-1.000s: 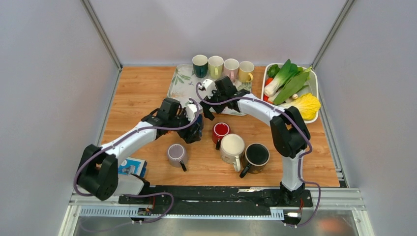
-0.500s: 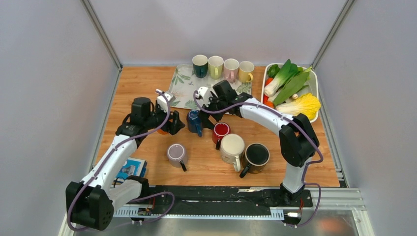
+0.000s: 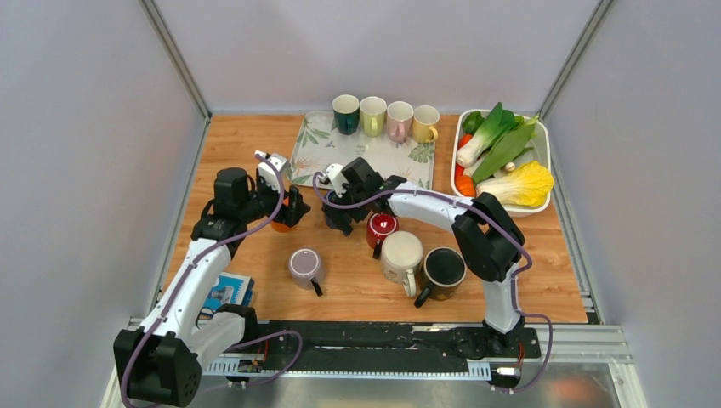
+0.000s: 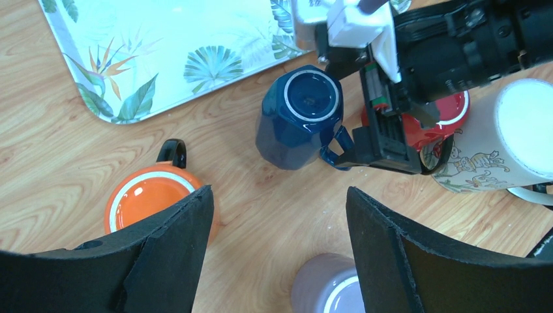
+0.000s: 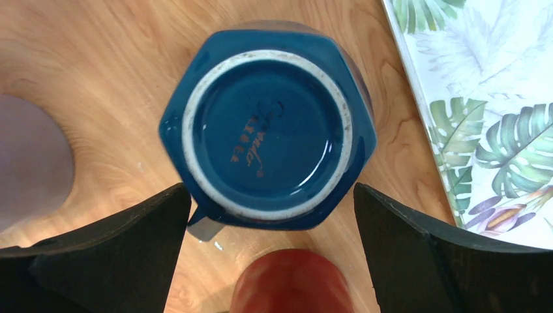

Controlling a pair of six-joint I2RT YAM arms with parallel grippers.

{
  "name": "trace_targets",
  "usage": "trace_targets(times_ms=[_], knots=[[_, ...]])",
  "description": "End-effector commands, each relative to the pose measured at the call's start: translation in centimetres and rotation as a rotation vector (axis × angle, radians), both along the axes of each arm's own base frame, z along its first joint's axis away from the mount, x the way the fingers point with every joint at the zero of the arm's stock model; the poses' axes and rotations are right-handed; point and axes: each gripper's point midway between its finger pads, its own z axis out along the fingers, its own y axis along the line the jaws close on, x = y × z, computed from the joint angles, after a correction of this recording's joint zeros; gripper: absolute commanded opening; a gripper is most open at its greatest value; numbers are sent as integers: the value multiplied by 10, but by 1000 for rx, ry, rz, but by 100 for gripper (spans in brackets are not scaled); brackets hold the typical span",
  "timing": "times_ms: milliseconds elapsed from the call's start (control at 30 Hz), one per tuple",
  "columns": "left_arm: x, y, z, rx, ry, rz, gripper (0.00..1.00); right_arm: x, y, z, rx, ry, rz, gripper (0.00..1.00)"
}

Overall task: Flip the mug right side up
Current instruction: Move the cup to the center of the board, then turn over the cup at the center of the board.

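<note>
My right gripper needs to line up with the dark blue mug's handle before it closes. The handle is beside one finger, so my right gripper would miss the handle if it closed now.
The dark blue mug (image 5: 267,124) stands upside down on the wooden table, its base ring facing up and its handle (image 4: 336,147) toward the red mug. My right gripper (image 5: 270,190) hovers open just above it, one finger on each side and neither touching; in the top view this gripper (image 3: 343,206) hides most of the mug. My left gripper (image 4: 279,192) is open and empty, off to the mug's left (image 3: 289,208), over an orange mug (image 4: 147,199).
A red mug (image 3: 381,225), cream mug (image 3: 401,252) and black mug (image 3: 444,268) crowd the right side, with a lilac mug (image 3: 303,265) in front. The leaf-print tray (image 3: 400,157) holds several upright mugs at the back. A vegetable bin (image 3: 542,136) sits far right.
My left gripper has let go of the blue mug and drawn back to the left. My right gripper has moved from the tray edge to above the mug.
</note>
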Motion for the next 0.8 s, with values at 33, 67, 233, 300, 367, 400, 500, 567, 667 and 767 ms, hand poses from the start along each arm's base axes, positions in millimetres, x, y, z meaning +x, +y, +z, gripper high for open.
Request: trace_targets(times_ms=[33, 67, 233, 300, 367, 400, 500, 567, 667, 767], knots=[[3, 1, 8, 4, -37, -19, 81, 32, -4, 11, -3, -110, -66, 99], [4, 0, 9, 2, -39, -20, 81, 34, -6, 12, -5, -120, -62, 99], [8, -1, 6, -7, -30, -23, 81, 50, -19, 17, -21, -172, -14, 100], [8, -3, 5, -13, -25, -29, 81, 50, -18, 16, -16, -164, 36, 100], [8, -4, 5, -19, -19, -32, 81, 38, -10, 11, 4, -101, 132, 100], [8, -5, 5, -24, -15, -38, 81, 30, -6, 9, 17, -66, 182, 100], [10, -7, 5, -32, -13, -43, 80, 18, 1, 3, 42, -14, 235, 95], [12, -8, 5, -36, -9, -46, 80, 16, 2, -1, 44, 0, 239, 91], [16, -9, 5, -37, -8, -48, 80, 18, -1, -6, 34, 6, 211, 86], [18, -9, 5, -34, -9, -49, 80, 16, -3, -10, 40, 23, 184, 85]])
